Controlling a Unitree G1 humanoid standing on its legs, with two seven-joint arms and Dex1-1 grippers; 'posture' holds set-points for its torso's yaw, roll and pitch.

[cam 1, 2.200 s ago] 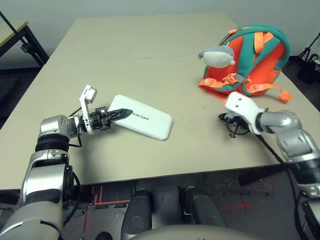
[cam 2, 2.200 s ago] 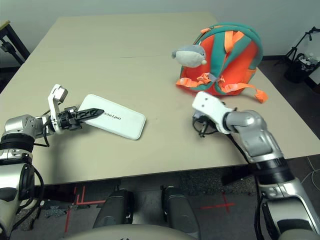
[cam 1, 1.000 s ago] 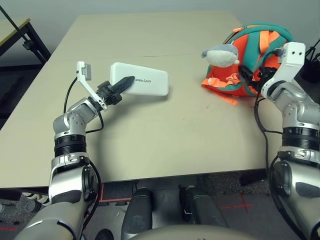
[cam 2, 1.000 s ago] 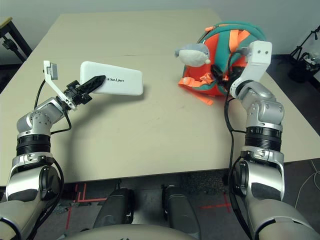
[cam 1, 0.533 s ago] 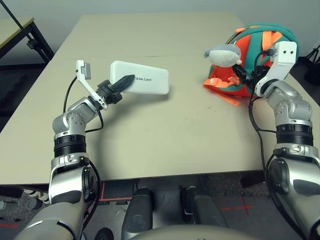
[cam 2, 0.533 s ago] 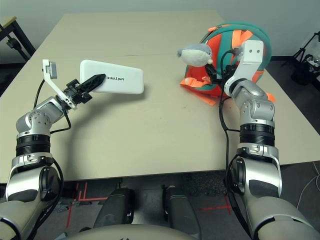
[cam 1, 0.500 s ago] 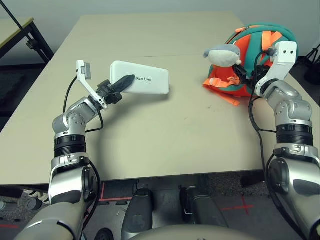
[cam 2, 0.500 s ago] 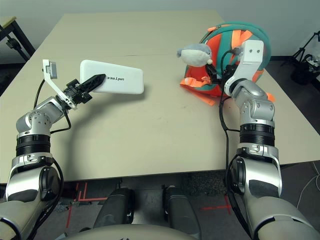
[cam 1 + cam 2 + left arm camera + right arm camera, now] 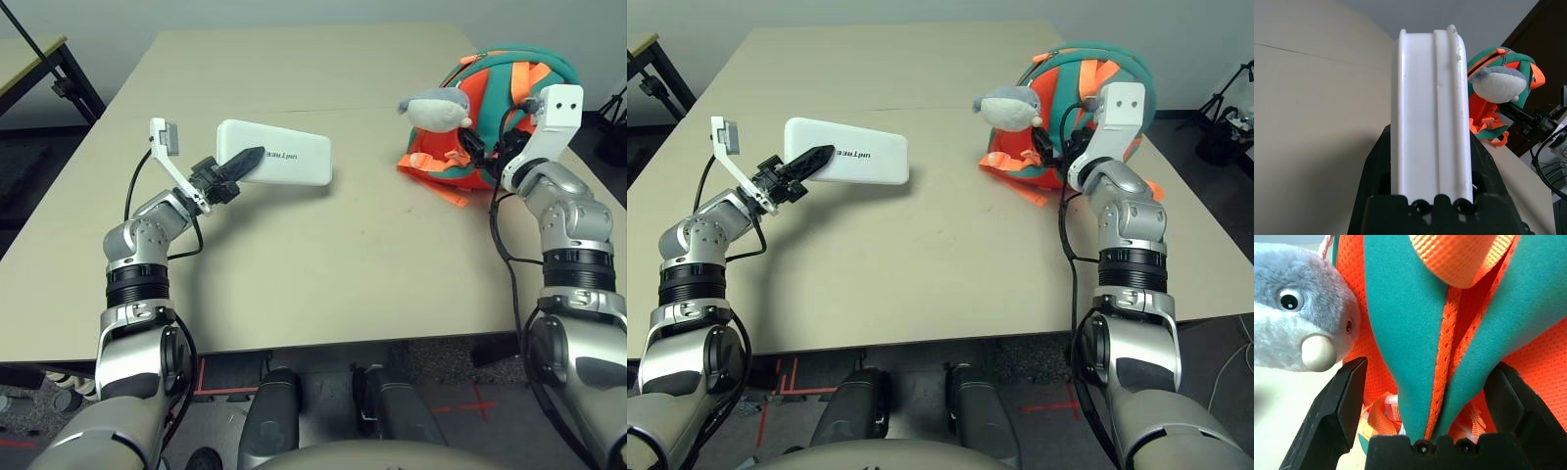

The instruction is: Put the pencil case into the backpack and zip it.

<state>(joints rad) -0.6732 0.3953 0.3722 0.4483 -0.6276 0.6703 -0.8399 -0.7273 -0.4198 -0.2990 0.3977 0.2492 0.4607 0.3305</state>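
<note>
My right gripper's fingers reach down on both sides of the teal strap. My right gripper should close on the strap.
My left gripper [image 9: 251, 157] is shut on one short end of the white pencil case [image 9: 290, 164] and holds it off the table over the left middle. The left wrist view shows the pencil case [image 9: 1430, 98] edge-on between the black fingers [image 9: 1376, 166]. At the right back of the table lies the orange backpack [image 9: 509, 83] with teal straps, a grey plush toy [image 9: 436, 106] on its front. My right gripper [image 9: 1430, 366] is open against the backpack, its two fingers astride a teal strap [image 9: 1405, 328] edged with orange webbing, just beside the plush toy [image 9: 1298, 328].
The beige table [image 9: 323, 264] runs wide between the case and the backpack. A second table with a black frame [image 9: 59, 83] stands off the left back corner. Black cables hang from my right wrist [image 9: 502, 230], and dark gear [image 9: 1220, 122] sits on the floor at the right.
Since the earliest frames the left gripper has kept the pencil case off the table, holding still. The right gripper, already at the backpack, shifted slightly left and has settled around the strap.
</note>
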